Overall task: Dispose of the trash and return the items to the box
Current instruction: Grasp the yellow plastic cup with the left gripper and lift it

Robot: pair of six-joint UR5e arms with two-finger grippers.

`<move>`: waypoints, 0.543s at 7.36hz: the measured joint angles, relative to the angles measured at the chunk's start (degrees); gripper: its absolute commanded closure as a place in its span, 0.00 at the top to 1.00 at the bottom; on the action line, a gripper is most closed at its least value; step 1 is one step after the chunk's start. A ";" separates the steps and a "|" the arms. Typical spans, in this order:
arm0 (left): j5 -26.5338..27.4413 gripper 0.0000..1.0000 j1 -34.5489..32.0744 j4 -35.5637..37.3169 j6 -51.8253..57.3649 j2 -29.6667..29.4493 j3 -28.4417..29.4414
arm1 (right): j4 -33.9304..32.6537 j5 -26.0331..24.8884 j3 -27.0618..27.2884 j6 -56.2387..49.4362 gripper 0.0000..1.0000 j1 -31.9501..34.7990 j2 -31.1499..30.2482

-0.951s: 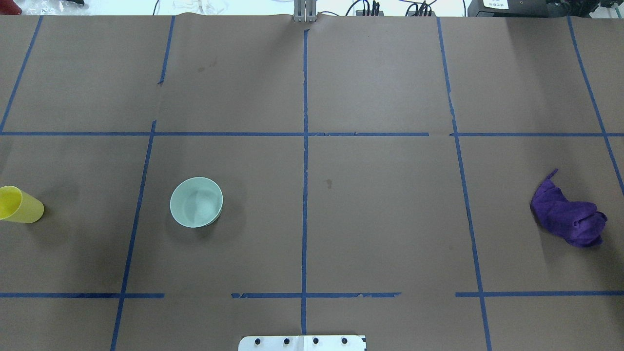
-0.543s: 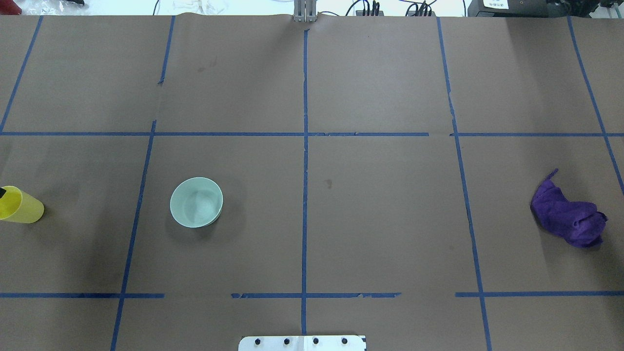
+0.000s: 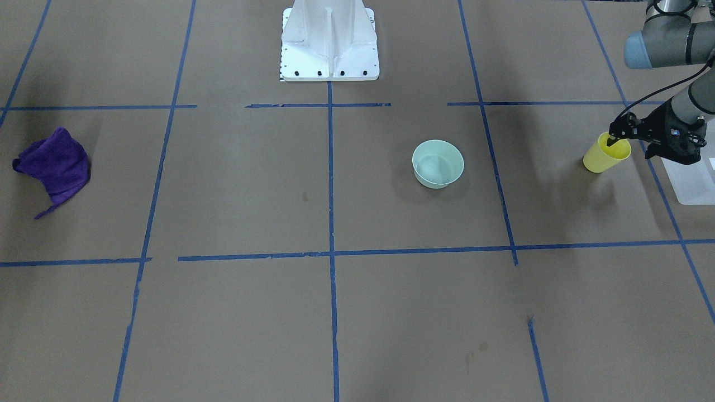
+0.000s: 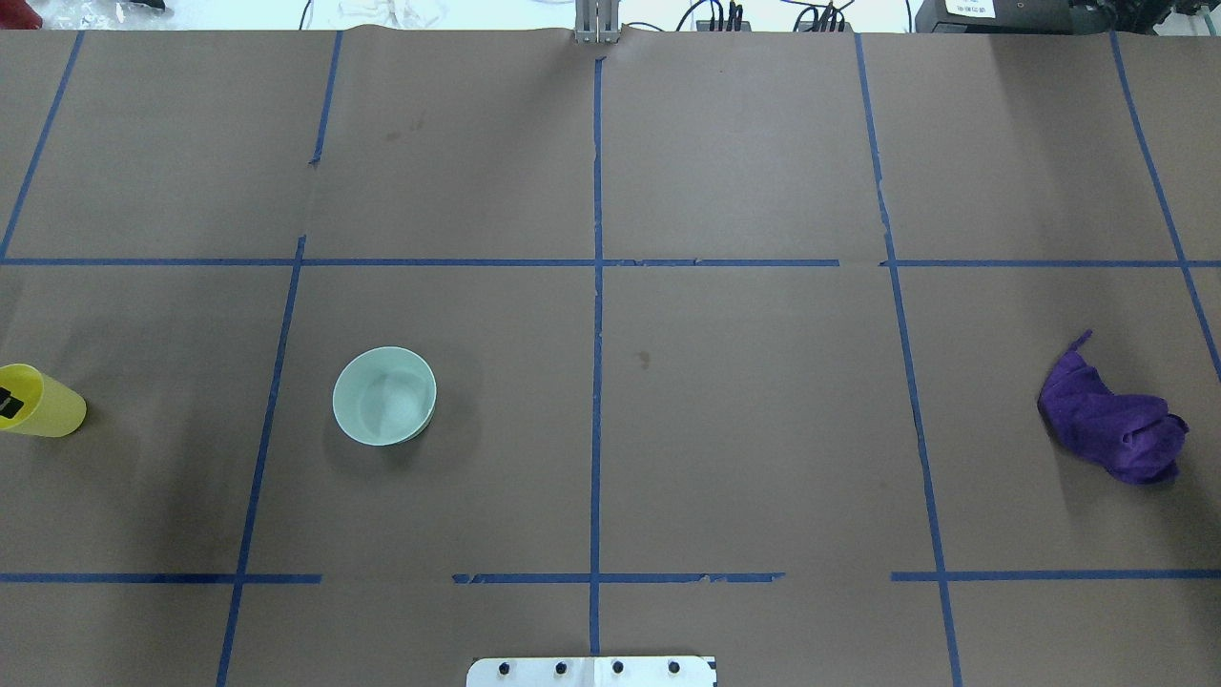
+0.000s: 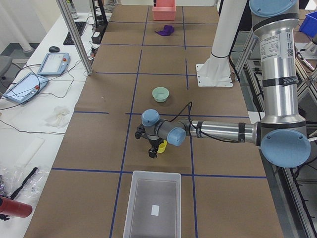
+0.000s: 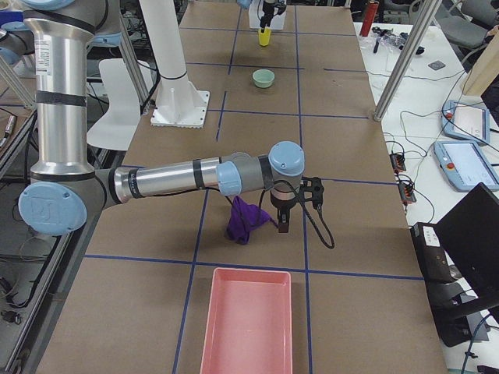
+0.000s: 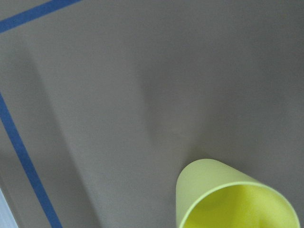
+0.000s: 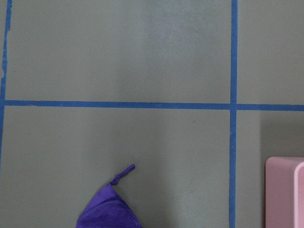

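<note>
I should next grab the yellow cup by its rim (image 3: 618, 142) with my left gripper, so that I can return it to the box (image 3: 690, 184).
The yellow cup (image 3: 602, 158) stands at the table's left end, also in the overhead view (image 4: 50, 407) and the left wrist view (image 7: 223, 194). My left gripper (image 3: 615, 135) is at the cup's rim, open, with one finger (image 4: 10, 403) inside the mouth. The mint-green bowl (image 3: 438, 163) sits upright and empty nearer the middle (image 4: 384, 395). The frosted box (image 5: 153, 208) stands beyond the cup at the table's end (image 3: 695, 184). My right gripper (image 6: 282, 222) hangs beside the purple cloth (image 6: 243, 222); it is open.
The purple cloth (image 4: 1111, 425) lies crumpled at the table's right end. A pink tray (image 6: 245, 319) stands past it, also in the right wrist view (image 8: 285, 190). The white robot pedestal (image 3: 329, 39) stands at the near middle edge. Blue tape lines grid the brown table.
In the overhead view a black finger of my left gripper has come in from the left edge and into the yellow cup's mouth. The cup, bowl and cloth have not moved.
</note>
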 measured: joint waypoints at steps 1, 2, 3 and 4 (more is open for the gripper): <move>0.09 0.84 0.77 -0.44 0.01 -0.13 0.73 | -0.01 -0.02 -0.09 0.01 1.00 0.01 0.01; 0.14 0.63 1.21 -1.51 0.02 -0.31 1.80 | -0.01 -0.05 -0.18 0.03 1.00 0.00 0.01; 0.16 0.21 1.39 -2.69 0.01 -0.46 2.79 | -0.01 -0.07 -0.22 0.18 1.00 -0.02 0.01; 0.15 0.00 1.48 -3.42 -0.51 -0.61 3.26 | -0.01 -0.08 -0.25 0.34 1.00 -0.03 0.07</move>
